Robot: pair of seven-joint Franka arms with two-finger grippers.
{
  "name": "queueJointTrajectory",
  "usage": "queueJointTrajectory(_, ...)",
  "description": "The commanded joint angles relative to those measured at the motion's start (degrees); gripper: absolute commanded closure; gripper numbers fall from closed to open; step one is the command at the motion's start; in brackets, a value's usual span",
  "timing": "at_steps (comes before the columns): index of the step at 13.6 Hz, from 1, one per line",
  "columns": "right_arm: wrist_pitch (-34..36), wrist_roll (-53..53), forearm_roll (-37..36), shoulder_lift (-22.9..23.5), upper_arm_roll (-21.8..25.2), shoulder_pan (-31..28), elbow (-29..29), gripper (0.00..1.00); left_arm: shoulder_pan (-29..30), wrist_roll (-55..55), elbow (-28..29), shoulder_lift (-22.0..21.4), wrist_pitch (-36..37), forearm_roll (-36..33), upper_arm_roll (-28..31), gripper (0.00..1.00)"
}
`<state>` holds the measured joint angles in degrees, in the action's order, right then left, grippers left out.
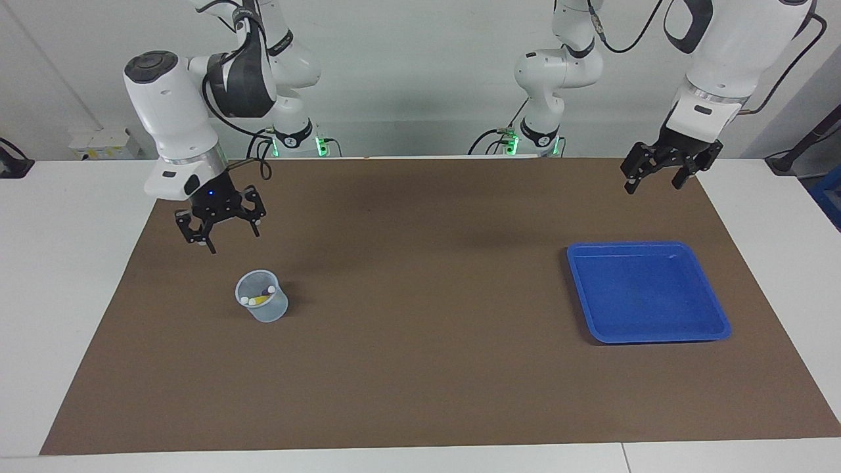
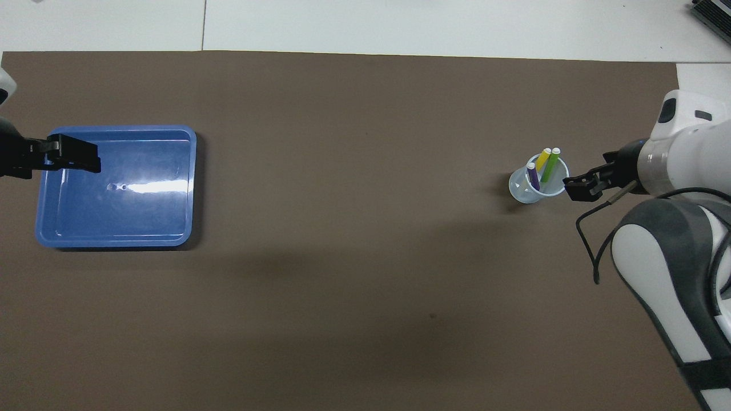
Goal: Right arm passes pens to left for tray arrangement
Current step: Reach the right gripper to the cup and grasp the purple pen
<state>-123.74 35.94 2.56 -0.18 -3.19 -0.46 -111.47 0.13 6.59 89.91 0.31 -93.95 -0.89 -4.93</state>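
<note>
I need to grab the purple pen by its pale end (image 2: 531, 166) with my right gripper next, so I can pass the pen to my left gripper for the tray (image 2: 143, 217).
Three pens stand in a small translucent cup (image 1: 261, 297) (image 2: 537, 181) toward the right arm's end of the mat: a purple pen (image 2: 533, 176), a yellow pen (image 2: 543, 158) and a green pen (image 2: 551, 163). In the facing view only their pale ends and bits of the yellow and purple pens (image 1: 261, 300) show. My right gripper (image 1: 234, 241) (image 2: 574, 189) hangs open over the mat just beside the cup, holding nothing. The blue tray (image 1: 647, 295) (image 2: 143, 217) lies empty toward the left arm's end. My left gripper (image 1: 654, 187) (image 2: 91, 162) waits open, raised by the tray's edge.
A brown mat (image 1: 420, 368) covers most of the white table (image 1: 66, 263). The right arm's cable (image 2: 594, 251) loops down beside its wrist. Both arm bases stand at the robots' edge of the table.
</note>
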Motion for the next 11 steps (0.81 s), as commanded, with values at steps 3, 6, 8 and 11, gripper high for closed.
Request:
queueJointTrajectory(3, -4.14, 17.04, 1.31, 6.5, -0.06, 4.67, 4.41, 0.29, -0.57, -0.18, 1.85, -1.63, 0.08, -0.87, 0.63, 0.0)
queueJointTrajectory(6, -4.67, 16.89, 1.92, 7.83, -0.06, 5.12, 6.26, 0.49, -0.57, -0.18, 1.85, -1.63, 0.16, -0.87, 0.63, 0.0)
queueJointTrajectory(8, -6.41, 16.71, 1.92, 9.4, -0.06, 4.51, 7.06, 0.49, -0.57, -0.18, 1.85, -1.63, 0.08, -0.87, 0.63, 0.0)
queueJointTrajectory(11, -4.24, 14.09, 1.57, 9.76, 0.11, 4.33, 7.84, 0.52, -0.66, -0.61, 1.76, -1.63, 0.08, -0.78, 0.45, 0.0)
